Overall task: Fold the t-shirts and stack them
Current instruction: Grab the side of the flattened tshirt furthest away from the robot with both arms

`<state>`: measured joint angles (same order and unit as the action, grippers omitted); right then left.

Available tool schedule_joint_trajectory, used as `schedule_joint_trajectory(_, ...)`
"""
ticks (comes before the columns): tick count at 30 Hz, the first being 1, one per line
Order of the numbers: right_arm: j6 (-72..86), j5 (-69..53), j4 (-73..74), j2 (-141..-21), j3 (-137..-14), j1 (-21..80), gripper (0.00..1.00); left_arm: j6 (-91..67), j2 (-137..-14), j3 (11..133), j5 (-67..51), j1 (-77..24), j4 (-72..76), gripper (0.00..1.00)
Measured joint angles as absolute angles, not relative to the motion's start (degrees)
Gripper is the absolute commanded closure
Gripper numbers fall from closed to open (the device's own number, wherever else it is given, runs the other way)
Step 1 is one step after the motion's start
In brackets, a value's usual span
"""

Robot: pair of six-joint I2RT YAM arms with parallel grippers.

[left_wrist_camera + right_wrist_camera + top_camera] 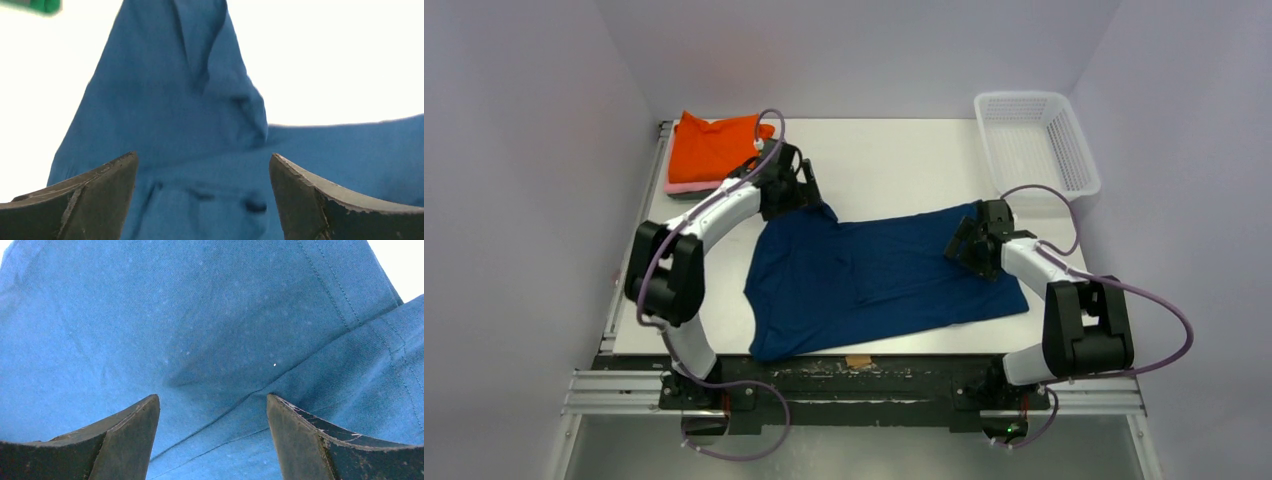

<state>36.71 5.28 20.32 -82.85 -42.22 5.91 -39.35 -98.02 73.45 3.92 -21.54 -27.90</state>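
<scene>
My left gripper grabs the navy blue t-shirt's far corner nearest the orange t-shirt next, to fold the navy blue t-shirt [874,275] toward its near edge.
A navy blue t-shirt [874,275] lies spread and wrinkled on the white table [894,160]. My left gripper [809,195] is open over the shirt's far left corner. In the left wrist view [202,157] its jaws stand wide apart above bunched navy cloth [170,100]. My right gripper [964,245] is open over the shirt's far right part. In the right wrist view [213,397] a fold and a seam of the shirt [200,315] run between its fingers. A folded orange t-shirt [714,145] lies on a pink one [686,186] at the far left corner.
A white mesh basket [1022,96] stands at the table's far right corner. A blurred green bit [42,5] shows at the top left of the left wrist view. A small tan scrap [858,360] lies at the near edge.
</scene>
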Motion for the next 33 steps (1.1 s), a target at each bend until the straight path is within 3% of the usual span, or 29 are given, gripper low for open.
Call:
schedule_joint_trajectory(9, 35.92, 3.57, 17.19, -78.98, -38.06, 5.19, 0.23, -39.29, -119.28, 95.44, 8.38, -19.59, -32.29, 0.03)
schedule_joint_trajectory(14, 35.99, 3.11, 16.10, -76.77, -36.12, 5.04, 0.23, -39.18, -123.52, 101.49, 10.79, -19.44, -34.35, 0.13)
schedule_joint_trajectory(19, 35.64, 2.04, 18.94, -72.86, -34.35, 4.80, 0.23, -39.38, -129.03, 108.49, 13.56, -19.35, -37.08, 0.34)
schedule_joint_trajectory(25, 34.00, -0.27, 23.40, -68.73, -34.63, 4.80, 0.23, -40.49, -135.61, 115.94, 14.35, -19.14, -42.24, 0.48)
schedule_joint_trajectory(33, 32.86, -2.57, 22.70, -61.73, -37.06, 4.80, 0.23, -43.66, -137.16, 117.93, 11.79, -19.14, -44.91, 0.88)
